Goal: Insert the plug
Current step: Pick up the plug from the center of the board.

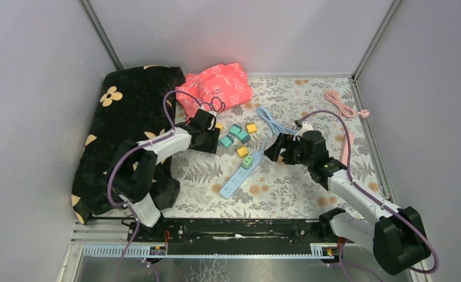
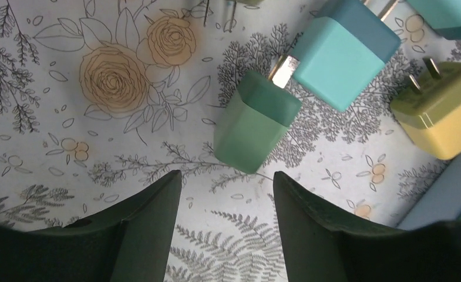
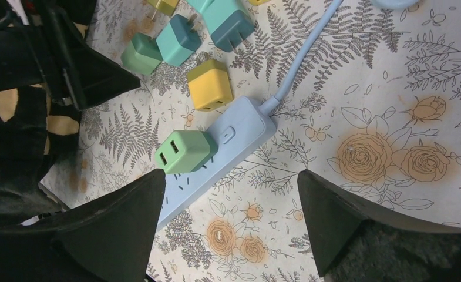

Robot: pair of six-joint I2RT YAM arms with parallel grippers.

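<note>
My left gripper's open fingers stop short, so lifting now would leave the sea-green plug (image 2: 254,125) on the flowered mat.
A light blue power strip (image 1: 239,174) lies on the flowered mat, and a bright green plug (image 1: 248,161) sits in its socket; both show in the right wrist view, strip (image 3: 239,126) and plug (image 3: 182,151). Several loose plugs lie behind it. In the left wrist view a sea-green plug (image 2: 257,123) lies just beyond my open, empty left gripper (image 2: 226,182), with a teal plug (image 2: 345,53) and a yellow plug (image 2: 439,111) to its right. My right gripper (image 3: 231,188) is open and empty above the mat beside the strip.
A black flowered cloth (image 1: 128,129) fills the left side and a red cloth (image 1: 216,88) lies at the back. The strip's blue cable (image 1: 272,123) runs back from it. A pink cable (image 1: 342,106) lies at the back right. Enclosure walls stand all round.
</note>
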